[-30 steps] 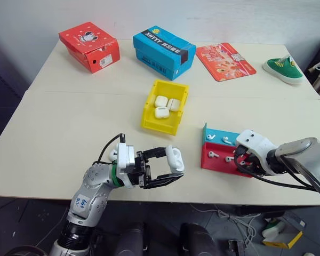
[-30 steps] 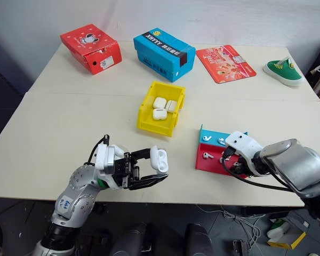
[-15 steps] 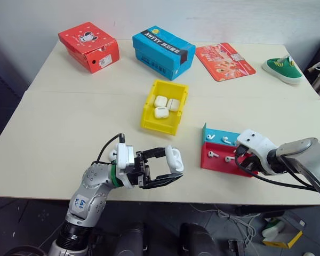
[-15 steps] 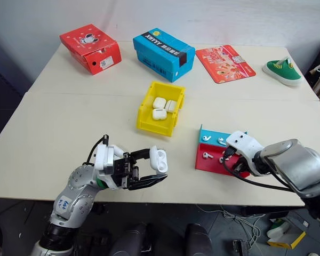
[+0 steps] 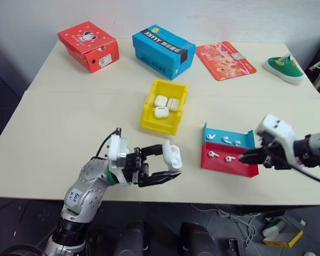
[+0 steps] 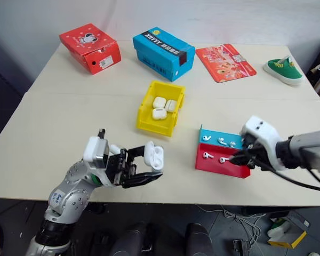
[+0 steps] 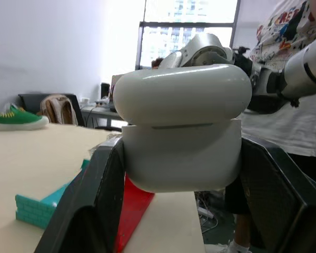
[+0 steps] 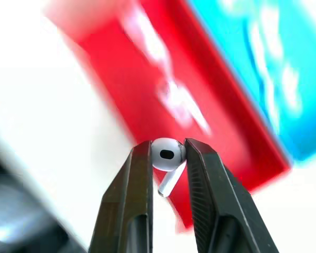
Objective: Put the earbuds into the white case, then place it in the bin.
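Observation:
The earbud would miss the white case (image 5: 173, 156) if I opened now, since it hangs over the red tray, short of the case. My right gripper must keep holding it and should first move about 9 cm across, toward the white case in my left gripper, and about 3 cm up, then let go.
My left gripper (image 5: 169, 166) is shut on the white case (image 5: 172, 155), held above the table's front edge. In the left wrist view the case (image 7: 181, 134) sits between both fingers, the seam under its lid showing. My right gripper (image 5: 244, 156) hovers just above the right end of the red tray (image 5: 224, 166), shut on one earbud (image 8: 167, 154) with its stem hanging between the fingertips. Two more earbuds (image 5: 213, 154) lie in the red tray, and three (image 5: 225, 140) in the blue tray (image 5: 245, 138) behind it. The yellow bin (image 5: 160, 127) stands mid-table holding three white cases (image 5: 161, 112).
At the back of the table stand a red box (image 5: 89, 45) and a blue box (image 5: 164, 46), with a flat red packet (image 5: 225, 60) to their right. A green shoe (image 5: 284, 68) lies at the far right. A person in a printed shirt (image 7: 284, 31) stands off the table's front side, by my right arm.
My right gripper has lifted out of the red tray with an earbud between its fingers and swung to the right. The left gripper has risen a little with the case.

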